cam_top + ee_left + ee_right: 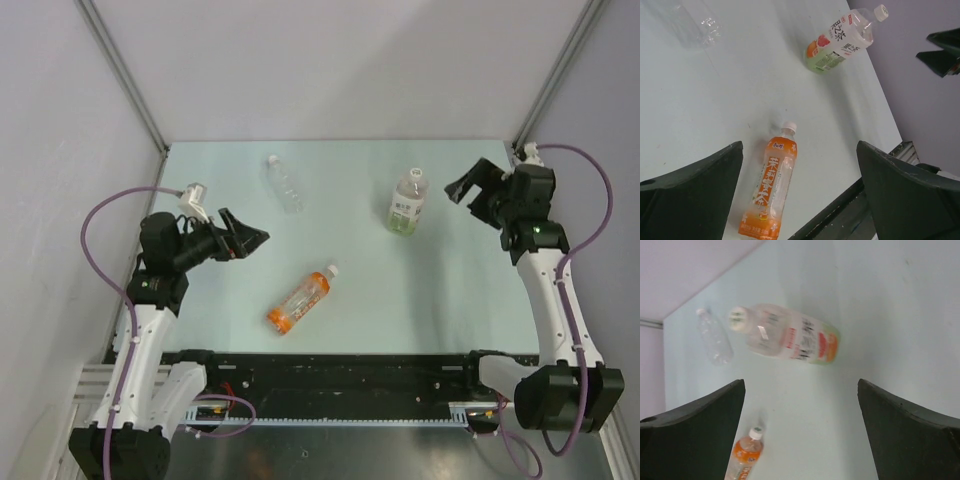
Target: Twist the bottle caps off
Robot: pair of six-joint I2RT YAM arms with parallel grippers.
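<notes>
My right gripper grabs the yellow-green bottle by its cap end next, leaving its labelled body free for my left gripper to hold for unscrewing.
Three bottles are on the table, two lying and one standing, each with its white cap on. The orange bottle lies at front centre, its cap pointing up-right; it also shows in the left wrist view and the right wrist view. The clear bottle lies at the back. The yellow-green bottle with a white label stands upright at back right, cap up. My left gripper is open and empty, left of the orange bottle. My right gripper is open and empty, right of the yellow-green bottle.
The pale table is walled at the back and sides. A black rail runs along the front edge by the arm bases.
</notes>
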